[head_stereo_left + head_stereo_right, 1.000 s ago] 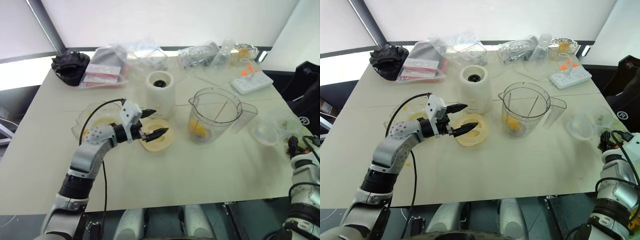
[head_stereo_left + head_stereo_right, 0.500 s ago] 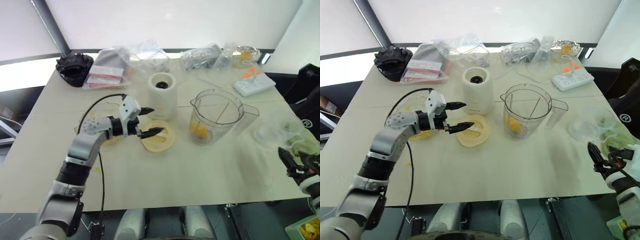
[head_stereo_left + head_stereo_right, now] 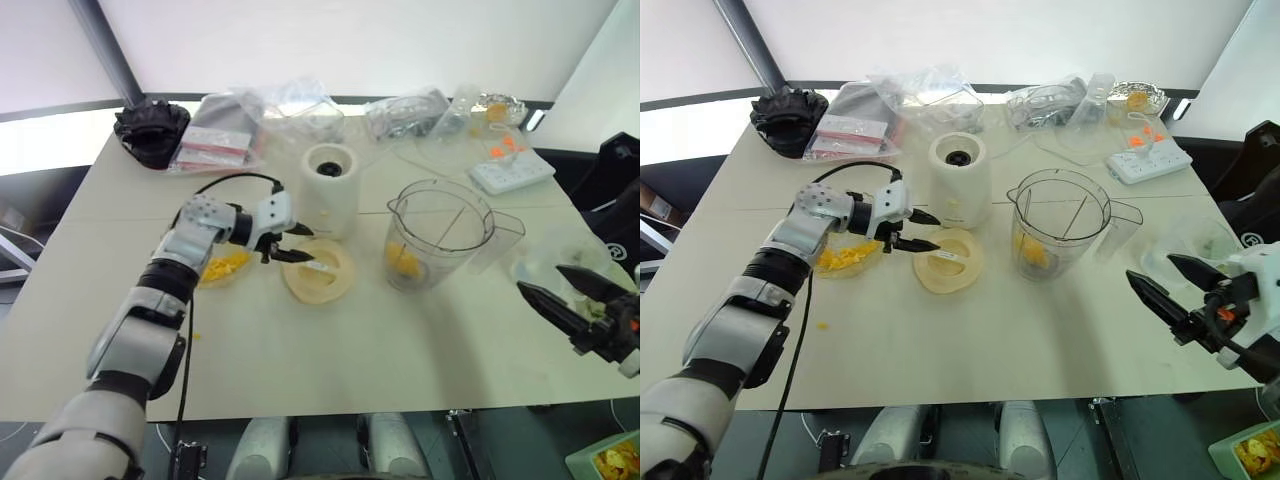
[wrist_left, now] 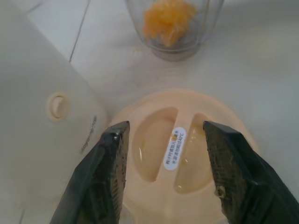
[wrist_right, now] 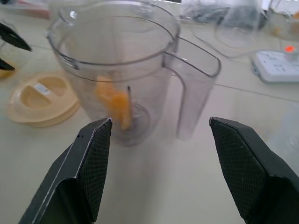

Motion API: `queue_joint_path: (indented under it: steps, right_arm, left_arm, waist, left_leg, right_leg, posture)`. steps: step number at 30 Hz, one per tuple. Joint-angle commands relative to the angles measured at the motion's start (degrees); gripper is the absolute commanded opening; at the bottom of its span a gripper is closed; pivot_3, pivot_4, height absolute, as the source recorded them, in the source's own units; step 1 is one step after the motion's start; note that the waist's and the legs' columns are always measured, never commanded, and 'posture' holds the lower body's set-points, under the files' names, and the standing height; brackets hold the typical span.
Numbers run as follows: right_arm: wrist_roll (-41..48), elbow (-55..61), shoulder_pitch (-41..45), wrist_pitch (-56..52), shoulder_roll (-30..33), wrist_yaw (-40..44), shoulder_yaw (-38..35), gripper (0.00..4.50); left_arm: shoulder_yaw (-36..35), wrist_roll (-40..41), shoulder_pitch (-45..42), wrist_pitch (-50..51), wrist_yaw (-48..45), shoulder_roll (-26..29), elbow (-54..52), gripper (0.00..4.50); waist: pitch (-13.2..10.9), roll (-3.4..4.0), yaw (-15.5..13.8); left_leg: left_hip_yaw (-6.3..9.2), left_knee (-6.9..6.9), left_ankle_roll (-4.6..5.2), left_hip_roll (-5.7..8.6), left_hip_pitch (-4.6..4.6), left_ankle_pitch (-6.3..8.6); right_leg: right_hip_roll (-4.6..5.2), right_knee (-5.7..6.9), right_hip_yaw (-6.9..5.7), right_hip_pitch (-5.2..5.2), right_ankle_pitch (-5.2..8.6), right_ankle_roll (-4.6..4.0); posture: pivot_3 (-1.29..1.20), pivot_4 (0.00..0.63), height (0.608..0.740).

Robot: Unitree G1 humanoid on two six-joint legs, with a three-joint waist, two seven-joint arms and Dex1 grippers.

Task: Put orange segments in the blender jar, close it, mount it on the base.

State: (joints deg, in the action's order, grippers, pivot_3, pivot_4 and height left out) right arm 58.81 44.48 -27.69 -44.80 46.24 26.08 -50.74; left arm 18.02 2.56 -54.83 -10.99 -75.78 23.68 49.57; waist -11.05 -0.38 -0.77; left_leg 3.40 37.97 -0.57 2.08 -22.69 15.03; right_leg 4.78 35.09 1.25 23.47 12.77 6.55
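The left gripper grabs the lid by its narrow middle ridge next, because the lid's round rim is wider than the spread of the open fingers.
The clear blender jar stands upright mid-table with orange segments at its bottom, seen through the wall. The cream-white base stands to its left. Before the base lies a flat cream lid. My left gripper is open over the lid's left part; in the left wrist view its fingers straddle the lid's centre ridge without touching it. My right gripper is open and empty, hovering right of the jar and pointing at it. More orange segments lie in a shallow clear bowl beside my left forearm.
At the back lie a black cloth, plastic bags, clear containers and a white power strip. A thin clear tub sits by my right gripper. A loose orange bit lies near the front left.
My left gripper has tilted down over the lid and its fingers have narrowed. My right gripper has risen from the table's right edge and swung in toward the jar.
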Motion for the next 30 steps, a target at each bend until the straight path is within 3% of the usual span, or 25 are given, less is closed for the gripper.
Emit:
queue_joint_path:
  steps: [1,6,12,23,26,29,30]
  right_arm:
    - [3.2,4.1,0.4,-1.1,2.1,-0.2,-0.1,3.47]
    - [3.3,4.7,1.7,-1.3,2.7,-2.4,-1.0,3.47]
    - [3.5,6.5,0.9,-1.0,2.2,-4.0,-2.4,3.47]
    - [1.5,6.2,0.8,-0.1,1.8,-6.2,-1.3,3.47]
    - [-0.6,5.2,1.8,0.2,1.5,-7.1,0.3,3.47]
    - [-3.2,4.1,3.8,0.0,0.9,-9.7,3.2,3.47]
    - [-4.0,3.9,4.4,0.0,0.7,-10.2,4.3,3.47]
  left_arm:
    - [1.5,-4.3,-4.3,-7.3,-0.6,-2.9,10.3,2.69]
    - [3.1,-10.4,-8.2,-12.0,3.1,-6.0,19.8,2.69]
    - [3.0,-14.7,-9.4,-14.2,7.5,-7.5,23.8,2.69]
    - [3.1,-18.9,-9.8,-9.0,8.6,-10.4,26.6,2.69]
    - [2.6,-19.1,-10.2,-6.8,9.1,-11.4,26.9,1.76]
    - [1.9,-19.2,-10.8,-5.0,9.4,-12.2,27.0,0.26]
    - [1.6,-19.1,-11.0,-4.5,9.3,-12.4,27.0,0.25]
  waist:
    - [0.0,-0.05,0.0]
    - [-0.2,-0.32,0.0]
    - [-0.2,-0.33,0.0]
    - [-0.1,-0.37,0.0]
    - [-0.1,-0.39,0.0]
    - [0.0,-0.41,-0.1]
    - [0.0,-0.4,0.0]
  left_leg:
    - [0.0,0.0,0.01,0.01,-0.05,0.01]
    - [0.0,0.04,0.03,0.03,-0.29,0.02]
    - [0.02,0.09,0.03,0.03,-0.5,0.02]
    - [-0.01,0.16,0.03,0.04,-0.53,0.02]
    - [-0.01,0.17,0.03,0.04,-0.52,0.02]
    - [-0.01,0.2,0.03,0.04,-0.52,0.02]
    - [-0.01,0.21,0.03,0.05,-0.51,0.02]
  right_leg:
    - [0.0,-0.02,-0.01,0.03,0.0,0.01]
    - [-0.04,0.0,-0.06,0.21,-0.13,0.22]
    - [-0.03,0.01,-0.07,0.38,-0.2,0.35]
    - [-0.03,0.05,-0.07,0.41,-0.23,0.38]
    - [-0.03,0.06,-0.07,0.39,-0.23,0.38]
    - [-0.04,0.06,-0.08,0.37,-0.23,0.37]
    - [-0.04,0.06,-0.09,0.36,-0.23,0.37]
  posture:
    - [0.0,0.15,0.74]
    - [0.0,0.15,0.74]
    - [0.0,0.15,0.74]
    - [0.0,0.15,0.74]
    - [0.0,0.15,0.74]
    - [0.0,0.15,0.74]
    - [0.0,0.15,0.74]
